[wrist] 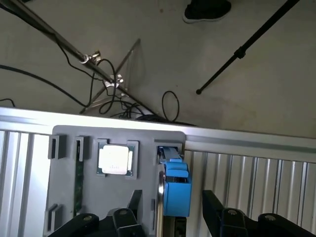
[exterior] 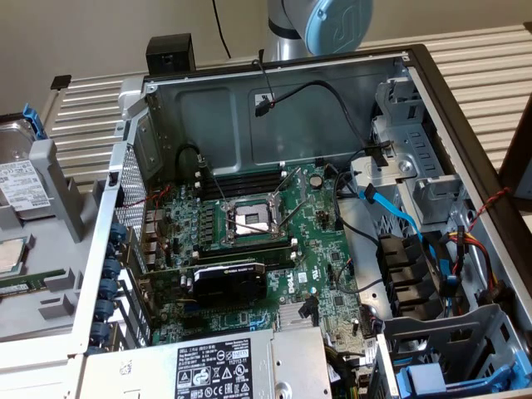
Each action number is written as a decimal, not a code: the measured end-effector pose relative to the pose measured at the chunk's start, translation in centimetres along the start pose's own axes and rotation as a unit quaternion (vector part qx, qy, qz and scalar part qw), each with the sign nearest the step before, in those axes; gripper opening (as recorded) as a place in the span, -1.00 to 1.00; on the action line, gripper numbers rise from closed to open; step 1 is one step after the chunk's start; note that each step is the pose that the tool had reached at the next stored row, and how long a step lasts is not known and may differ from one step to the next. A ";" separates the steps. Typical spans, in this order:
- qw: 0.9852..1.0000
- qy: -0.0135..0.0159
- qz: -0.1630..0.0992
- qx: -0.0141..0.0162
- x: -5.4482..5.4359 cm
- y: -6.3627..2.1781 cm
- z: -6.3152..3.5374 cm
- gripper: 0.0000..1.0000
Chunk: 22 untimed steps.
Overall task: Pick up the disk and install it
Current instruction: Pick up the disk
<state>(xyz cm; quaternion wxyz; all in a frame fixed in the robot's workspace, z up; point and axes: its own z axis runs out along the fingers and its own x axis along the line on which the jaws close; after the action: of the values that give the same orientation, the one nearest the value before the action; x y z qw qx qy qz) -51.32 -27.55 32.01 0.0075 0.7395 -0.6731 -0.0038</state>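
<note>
My gripper needs to come down before it closes on the blue carrier point(wrist: 177, 190). My open fingers stop above it, high over the grey holder.
The disk point(exterior: 18, 184), a silver drive with a white label, stands on edge in a grey holder point(exterior: 58, 191) at the exterior view's left, outside the computer case. Its blue carrier frame point(exterior: 32, 120) sticks up behind it. In the wrist view the blue carrier point(wrist: 177, 190) and the disk's thin metal edge point(wrist: 160, 195) lie between my black fingers point(wrist: 134, 210). My gripper point(wrist: 173, 212) is open and straddles the disk, with a gap on each side and nothing held. The arm's blue-capped joint point(exterior: 337, 21) rises behind the case.
The open computer case point(exterior: 274, 91) holds a motherboard point(exterior: 249, 224), cables and a labelled power-supply box point(exterior: 224, 370). Drive bays with a blue part point(exterior: 449, 378) sit at its right. A square processor chip point(wrist: 115, 159) lies in the grey holder point(wrist: 64, 148). Beyond the table edge are tripod legs and a shoe point(wrist: 207, 10).
</note>
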 end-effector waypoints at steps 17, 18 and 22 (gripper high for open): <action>1.000 0.000 -0.025 -0.001 0.0 0.15 3.06 0.20; 1.000 0.000 -0.025 -0.001 -0.1 0.15 3.16 0.23; 1.000 0.000 -0.026 -0.003 -0.1 0.14 3.62 0.35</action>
<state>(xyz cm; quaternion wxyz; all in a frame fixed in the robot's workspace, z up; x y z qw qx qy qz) -51.52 -27.52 28.39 0.0098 0.7566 -0.6538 -0.0064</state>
